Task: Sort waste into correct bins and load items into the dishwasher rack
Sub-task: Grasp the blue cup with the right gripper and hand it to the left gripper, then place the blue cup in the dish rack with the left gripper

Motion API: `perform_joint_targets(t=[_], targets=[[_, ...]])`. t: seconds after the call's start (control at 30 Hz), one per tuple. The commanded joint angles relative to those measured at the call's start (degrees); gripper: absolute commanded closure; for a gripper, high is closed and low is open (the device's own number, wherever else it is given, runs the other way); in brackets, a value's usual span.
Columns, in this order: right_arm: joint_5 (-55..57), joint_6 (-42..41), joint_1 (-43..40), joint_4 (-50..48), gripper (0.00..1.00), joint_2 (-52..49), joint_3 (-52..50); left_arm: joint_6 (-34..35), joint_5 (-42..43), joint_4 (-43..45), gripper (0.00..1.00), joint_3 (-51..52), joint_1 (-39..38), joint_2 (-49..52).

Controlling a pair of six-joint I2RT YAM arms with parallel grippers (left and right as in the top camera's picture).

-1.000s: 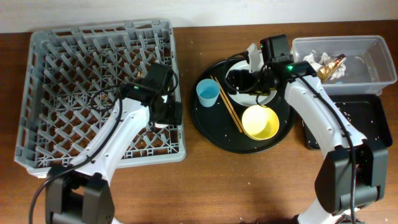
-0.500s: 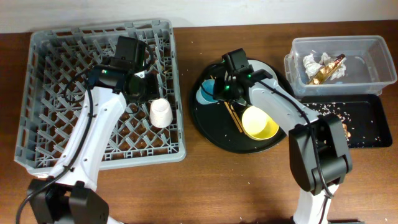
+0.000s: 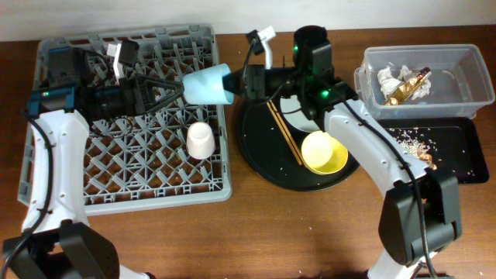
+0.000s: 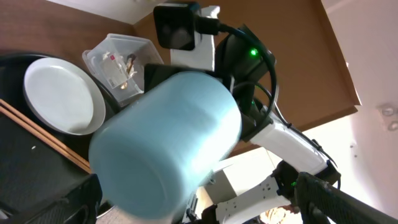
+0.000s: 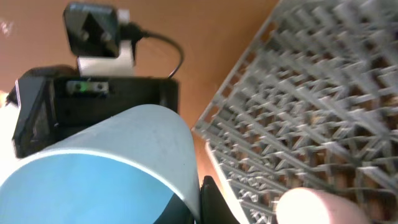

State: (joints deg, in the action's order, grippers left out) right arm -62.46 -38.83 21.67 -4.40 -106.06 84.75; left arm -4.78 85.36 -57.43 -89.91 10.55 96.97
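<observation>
My left gripper next grabs the light blue cup around its base (image 3: pixel 191 89) (image 4: pixel 134 168), opposite the cup's rim, to load it opening down into the dishwasher rack.
The light blue cup (image 3: pixel 208 84) hangs on its side over the right edge of the dishwasher rack (image 3: pixel 46 155), mouth toward the right arm. My right gripper (image 3: pixel 241 83) is shut on its rim, one finger inside and one outside (image 5: pixel 214 200). My left gripper (image 3: pixel 183 87) is open, its fingers spread on either side of the cup's base (image 4: pixel 168 143). The pale pink cup (image 3: pixel 200 139) stands upside down in the rack. The white plate (image 3: pixel 298 108), yellow bowl (image 3: pixel 324 153) and chopsticks (image 3: pixel 285 133) lie on the round black tray (image 3: pixel 260 155).
The clear tub (image 3: pixel 457 58) at the back right holds crumpled tissues (image 3: pixel 390 77) and a gold-brown wrapper (image 3: pixel 408 87). In front of it the flat black tray (image 3: pixel 457 159) carries white crumbs and brown scraps. The right arm reaches across the round tray.
The right gripper has lifted the blue cup off the round tray and carried it left to the rack's edge. The left arm has drawn back left and now points its open jaws at the cup.
</observation>
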Motion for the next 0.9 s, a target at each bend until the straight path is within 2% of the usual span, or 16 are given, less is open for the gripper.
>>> perform_joint_targets(t=[0.0, 0.1, 0.23, 0.33, 0.47, 0.57, 0.6, 0.67, 0.83, 0.87], targets=[[-3.87, -3.26, 1.07, -5.07, 0.96, 0.59, 0.66, -1.36, 0.33, 0.02, 0.02, -0.98, -0.37, -1.42], [-4.57, -4.13, 1.20, -9.53, 0.96, 0.59, 0.66, -1.36, 0.39, -0.31, 0.02, -0.94, -0.39, -1.42], [-2.51, -3.63, 3.89, -9.60, 0.96, -1.20, 0.66, -1.36, 3.85, -0.31, 0.16, -0.94, -0.42, -1.42], [-0.92, -3.65, 5.38, -11.98, 0.96, -2.25, 0.66, -1.36, 3.87, -0.33, 0.20, -0.94, -0.42, -1.42], [1.38, -3.67, 5.38, -12.24, 0.96, -2.43, 0.66, -1.36, 3.85, -0.61, 0.37, -0.94, -0.44, -1.42], [1.86, -4.81, 5.38, -15.43, 0.96, -2.43, 0.66, -1.36, 3.85, -0.76, 0.36, -0.94, -0.55, -1.42], [2.19, -4.83, 5.38, -15.56, 0.96, -2.43, 0.66, -1.36, 3.85, -0.76, 0.29, -0.94, -1.16, -1.42], [3.06, -5.03, 5.38, -15.58, 0.96, -2.43, 0.66, -1.36, 3.87, -0.74, 0.27, -0.94, -2.69, -1.42], [4.46, -5.01, 5.31, -16.06, 0.96, -2.43, 0.66, -1.36, 4.04, -1.22, 0.28, -0.94, -2.93, -1.42], [4.44, -5.01, 5.31, -16.02, 0.96, -2.43, 0.66, -1.36, 4.04, -1.22, 0.38, -0.94, -2.93, -1.42]])
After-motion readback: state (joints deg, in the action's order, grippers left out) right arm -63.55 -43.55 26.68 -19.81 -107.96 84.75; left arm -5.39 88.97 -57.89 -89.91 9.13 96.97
